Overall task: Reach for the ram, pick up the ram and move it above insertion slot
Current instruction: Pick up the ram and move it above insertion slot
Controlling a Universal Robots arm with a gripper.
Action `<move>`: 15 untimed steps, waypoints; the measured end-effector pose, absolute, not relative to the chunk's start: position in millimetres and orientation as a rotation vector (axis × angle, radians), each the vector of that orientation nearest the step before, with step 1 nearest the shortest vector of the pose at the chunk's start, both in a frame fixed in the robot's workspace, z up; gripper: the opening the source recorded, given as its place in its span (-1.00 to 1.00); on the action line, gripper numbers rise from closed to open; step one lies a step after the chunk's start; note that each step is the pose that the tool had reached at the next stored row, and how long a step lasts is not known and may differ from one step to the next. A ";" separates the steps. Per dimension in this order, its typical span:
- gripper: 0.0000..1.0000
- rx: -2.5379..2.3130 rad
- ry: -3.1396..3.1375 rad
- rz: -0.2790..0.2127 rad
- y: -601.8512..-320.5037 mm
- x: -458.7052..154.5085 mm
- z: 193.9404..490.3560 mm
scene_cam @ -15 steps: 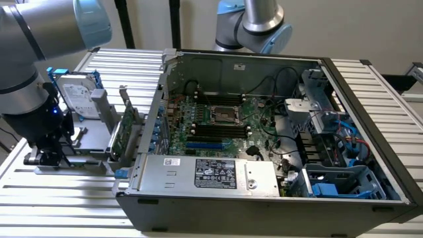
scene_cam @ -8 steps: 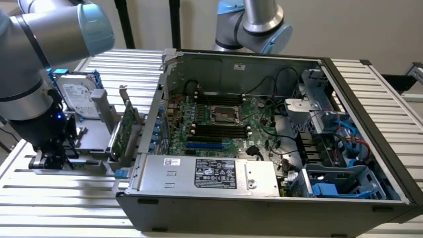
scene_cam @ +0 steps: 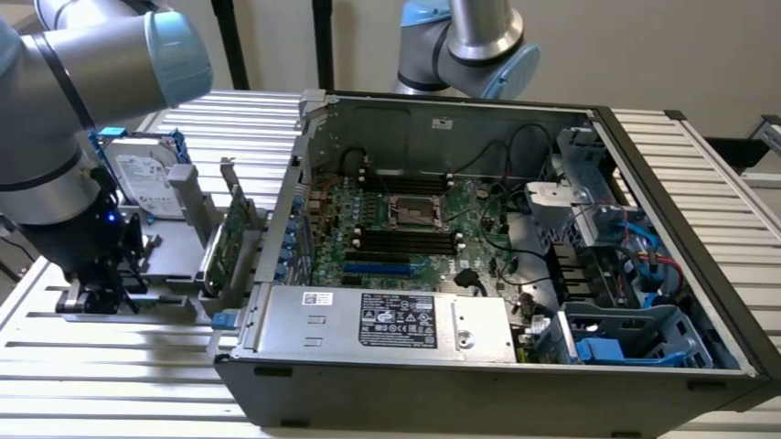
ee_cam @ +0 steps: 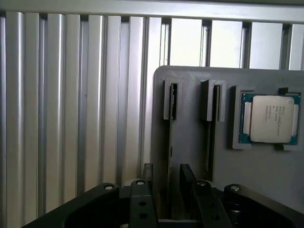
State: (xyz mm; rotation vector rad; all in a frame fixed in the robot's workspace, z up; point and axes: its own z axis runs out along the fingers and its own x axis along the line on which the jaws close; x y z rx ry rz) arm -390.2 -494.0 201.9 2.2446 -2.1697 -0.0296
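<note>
I should next grab the ram by its bare middle part [ee_cam: 168,175], where both sides of the ram are open, because the holder's raised bracket wraps the end of the ram [ee_cam: 171,124].
In the wrist view the ram [ee_cam: 171,124] stands edge-on in a slot of the grey holder [ee_cam: 190,142], showing as a thin dark strip. My gripper [ee_cam: 166,172] is open and straddles it, with one black finger [ee_cam: 147,176] on one side and the other on the opposite side, a small gap left on each. In the exterior view the gripper [scene_cam: 95,294] is low over the holder [scene_cam: 171,261] at the exterior view's left, beside the open computer case. The black memory slots [scene_cam: 403,241] lie on the motherboard [scene_cam: 390,229] inside the case.
A processor chip [ee_cam: 270,118] sits in a recess of the holder, past a second slot [ee_cam: 212,118]. A silver hard drive [scene_cam: 141,178] and a green expansion card [scene_cam: 232,236] stand upright between my arm and the case wall [scene_cam: 283,219]. The ribbed metal table [scene_cam: 110,375] surrounds everything.
</note>
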 end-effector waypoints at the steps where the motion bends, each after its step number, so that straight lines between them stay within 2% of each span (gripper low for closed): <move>1: -0.27 2.245 -2.170 -0.029 -494.0 -390.3 201.6; 15: -0.27 2.252 -2.170 -0.035 -490.8 -390.6 198.0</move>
